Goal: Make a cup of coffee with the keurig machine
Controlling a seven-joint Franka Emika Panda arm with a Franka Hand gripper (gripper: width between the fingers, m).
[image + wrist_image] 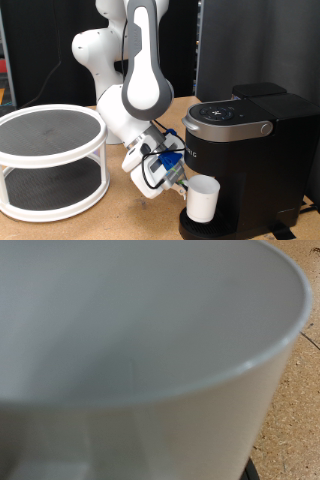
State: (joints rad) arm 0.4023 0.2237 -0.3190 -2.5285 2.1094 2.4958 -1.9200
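Observation:
The gripper needs to let go now, as the base of the white cup (203, 200) is over the round drip tray (196, 230) and the cup would stand.
The white cup (203, 200) is held upright under the spout of the black keurig machine (245, 140), just above its round drip tray (196, 230). The machine's lid is down. My gripper (182, 182) is at the cup's side towards the exterior view's left, right against it. Cables and the hand hide the fingertips there. In the wrist view the cup's white wall and rim (150, 350) fill almost the whole picture, very close, and no finger shows. The cup's handle is hidden.
A white round two-tier rack (50, 160) with dark mesh shelves stands at the exterior view's left on the wooden table (120, 222). A dark panel (250, 45) rises behind the machine. The arm's white links stand between rack and machine.

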